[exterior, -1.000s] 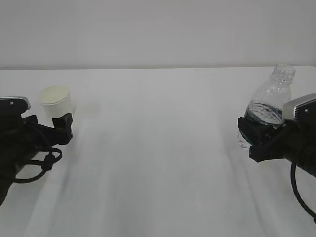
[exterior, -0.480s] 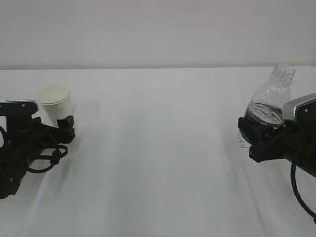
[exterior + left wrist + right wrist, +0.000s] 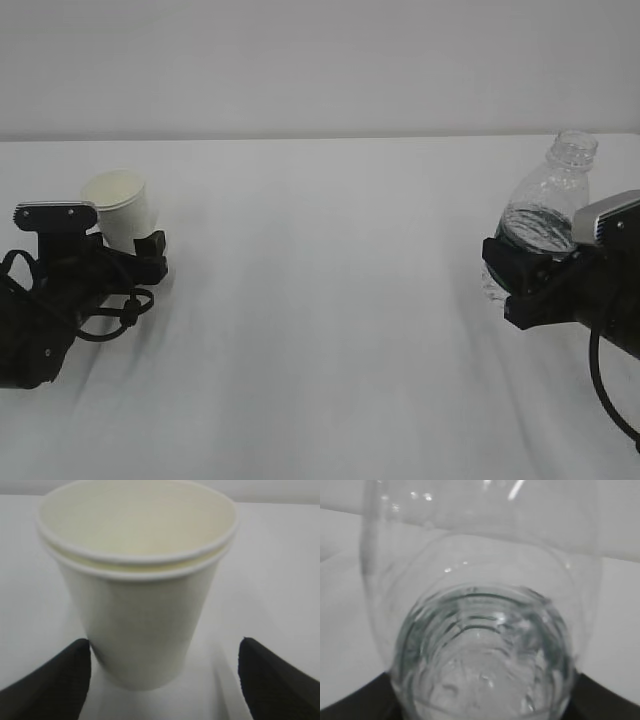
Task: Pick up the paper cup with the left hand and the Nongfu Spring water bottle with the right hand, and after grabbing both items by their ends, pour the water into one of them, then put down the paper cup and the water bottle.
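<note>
My left gripper takes hold of the cup by its lower part next, since this keeps the paper cup's rolled rim open for the pour.
The white paper cup stands on the table at the left and shows a doubled rolled rim. My left gripper is open, with one black finger on each side of the cup's base. The left finger is close against the base and the right finger stands well clear. At the right, my right gripper is shut on the lower part of the water bottle. The bottle is capless, leans slightly and holds clear water. Its label is hidden.
The white table stretches between the two arms and meets a pale wall at the back. A black cable loops under the right arm and another hangs by the left arm.
My left arm has moved forward and to the right, bringing its open fingers around the cup's base. The right gripper and the bottle have not moved.
</note>
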Robot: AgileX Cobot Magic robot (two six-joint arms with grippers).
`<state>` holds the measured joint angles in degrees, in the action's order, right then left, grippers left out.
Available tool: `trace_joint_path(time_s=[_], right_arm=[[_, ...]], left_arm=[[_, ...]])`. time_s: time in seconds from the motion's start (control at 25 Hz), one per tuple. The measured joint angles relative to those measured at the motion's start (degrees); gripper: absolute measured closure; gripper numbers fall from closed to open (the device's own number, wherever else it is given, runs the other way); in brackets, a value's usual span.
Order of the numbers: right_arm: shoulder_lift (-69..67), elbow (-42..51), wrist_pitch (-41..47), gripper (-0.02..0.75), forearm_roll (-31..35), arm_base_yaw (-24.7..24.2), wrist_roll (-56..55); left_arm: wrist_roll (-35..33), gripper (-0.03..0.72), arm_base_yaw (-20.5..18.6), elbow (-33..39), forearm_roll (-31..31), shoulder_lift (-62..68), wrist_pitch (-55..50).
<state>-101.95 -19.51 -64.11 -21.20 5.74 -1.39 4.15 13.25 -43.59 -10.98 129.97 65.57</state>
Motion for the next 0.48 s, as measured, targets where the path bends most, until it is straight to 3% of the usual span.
trace_joint_path(time_s=[0.48], right_arm=[[0.0, 0.22, 0.11, 0.325, 0.1, 0.0, 0.04]], left_arm=[[0.0, 0.015, -2.09, -4.64, -2.01, 2.08, 0.0]])
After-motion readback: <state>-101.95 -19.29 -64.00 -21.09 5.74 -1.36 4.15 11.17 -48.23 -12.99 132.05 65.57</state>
